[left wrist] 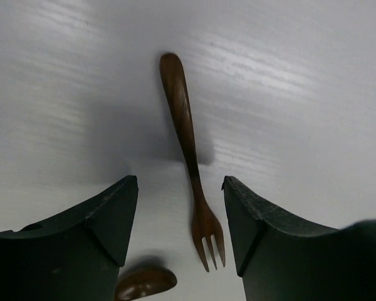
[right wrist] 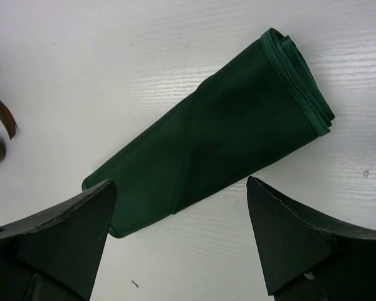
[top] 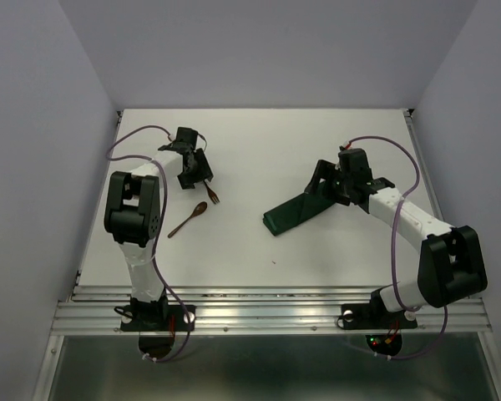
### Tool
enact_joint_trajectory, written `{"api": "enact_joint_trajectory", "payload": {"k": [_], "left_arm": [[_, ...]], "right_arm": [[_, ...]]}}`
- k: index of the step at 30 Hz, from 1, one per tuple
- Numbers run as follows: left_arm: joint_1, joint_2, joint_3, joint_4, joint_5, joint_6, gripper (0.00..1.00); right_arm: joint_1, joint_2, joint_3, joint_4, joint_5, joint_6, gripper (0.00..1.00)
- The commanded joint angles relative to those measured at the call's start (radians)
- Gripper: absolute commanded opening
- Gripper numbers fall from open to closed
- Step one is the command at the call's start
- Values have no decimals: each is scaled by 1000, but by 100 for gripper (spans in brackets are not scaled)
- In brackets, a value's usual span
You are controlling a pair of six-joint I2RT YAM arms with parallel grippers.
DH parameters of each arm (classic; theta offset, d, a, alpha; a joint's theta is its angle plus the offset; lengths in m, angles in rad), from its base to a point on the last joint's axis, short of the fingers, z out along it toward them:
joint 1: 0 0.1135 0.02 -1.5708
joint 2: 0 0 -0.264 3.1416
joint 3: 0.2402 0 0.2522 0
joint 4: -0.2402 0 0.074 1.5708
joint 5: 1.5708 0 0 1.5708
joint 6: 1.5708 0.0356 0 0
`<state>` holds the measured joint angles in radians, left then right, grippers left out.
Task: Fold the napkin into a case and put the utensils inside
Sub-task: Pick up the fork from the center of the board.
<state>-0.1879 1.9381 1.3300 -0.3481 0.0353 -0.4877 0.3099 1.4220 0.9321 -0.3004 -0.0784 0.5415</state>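
The left gripper picks up the fork (top: 211, 196) by its narrow neck near the tines next, and this leaves the fork's handle free.
The dark green napkin (top: 295, 214) lies folded into a long narrow strip on the table; it also shows in the right wrist view (right wrist: 219, 132). My right gripper (top: 322, 190) is open and empty over the napkin's far end (right wrist: 180, 188). The brown wooden fork (top: 211, 196) lies flat on the table. In the left wrist view, the fork (left wrist: 188, 150) lies between the open fingers of my left gripper (left wrist: 180, 219), untouched. The reddish-brown spoon (top: 188, 220) lies just beside the fork, its bowl (left wrist: 144, 282) near the tines. My left gripper (top: 196, 173) hovers right over the fork.
The white table (top: 259, 150) is boxed in by pale walls at the back and both sides. A metal rail (top: 275, 313) runs along the near edge by the arm bases. The fork tines (right wrist: 1, 113) show at the left edge of the right wrist view.
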Motion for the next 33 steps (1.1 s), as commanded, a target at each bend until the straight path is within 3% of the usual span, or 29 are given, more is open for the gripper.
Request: {"api": "enact_joint_trajectory", "payload": {"k": [1,3,8,18,23,25,29,33], "left_arm": [[-5,47,86,-8,-115,-55,68],[-21,70,103,-9,-161,-77,65],[-56,119,138,-47,-228,-91,45],[-133,101,149,-129,-345,-89,41],[-140,101,120,-117,-328,-78,17],[-140,108,129,-101,-324,-62,0],[-143,111,179,-66,-266,44,0],[-201,3,206,18,-177,205,0]], "right_arm": [[6,-25,-7,7,-3,-14,90],[6,-20,-13,9,-9,-11,90],[6,-29,-32,15,-24,2,90],[6,-29,-39,15,-23,-2,91],[6,-31,-45,20,-24,-2,91],[6,-29,-45,20,-23,-2,91],[6,-29,-44,20,-21,-3,91],[6,-41,-49,18,-3,15,91]]}}
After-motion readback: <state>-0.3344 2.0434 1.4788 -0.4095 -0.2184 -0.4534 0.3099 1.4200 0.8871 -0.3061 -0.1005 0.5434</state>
